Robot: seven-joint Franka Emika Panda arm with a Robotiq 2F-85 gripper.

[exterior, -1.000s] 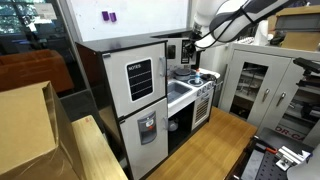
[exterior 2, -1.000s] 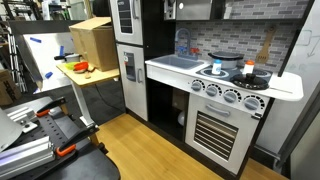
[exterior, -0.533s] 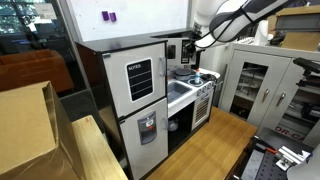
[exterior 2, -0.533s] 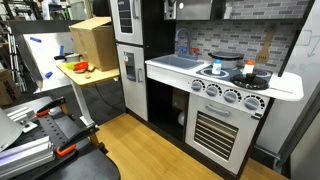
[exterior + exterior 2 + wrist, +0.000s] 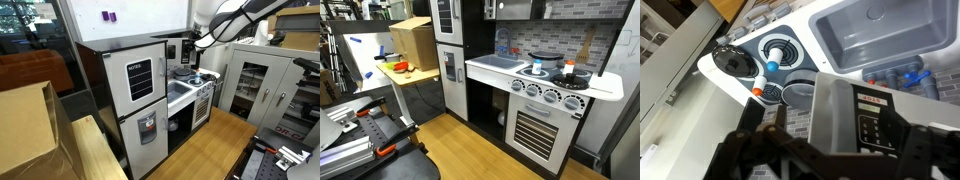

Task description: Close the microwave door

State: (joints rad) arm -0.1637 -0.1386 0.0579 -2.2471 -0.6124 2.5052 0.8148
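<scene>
The door's silver-grey handle is on the keypad side. My gripper should grab the microwave door (image 5: 830,108) by that handle next, to swing the door closed.
The wrist view looks down the front of the toy microwave. The microwave door (image 5: 830,108), silver-grey, lies beside the black keypad panel (image 5: 872,122) and stands open, swung out from the front. My gripper (image 5: 830,142) is open, and its dark fingers (image 5: 748,138) stand wide apart on either side of the door. In an exterior view the gripper (image 5: 193,44) hangs at the microwave (image 5: 180,48) above the counter. The microwave (image 5: 515,8) sits at the top edge of an exterior view, where the gripper is cut off.
Below the microwave are the grey sink (image 5: 880,35), a stove burner (image 5: 775,50) and a lidded pan (image 5: 735,60). The white fridge door (image 5: 138,78) and dispenser door (image 5: 147,128) stand beside it. A cardboard box (image 5: 25,125) and a grey cabinet (image 5: 260,85) flank the kitchen.
</scene>
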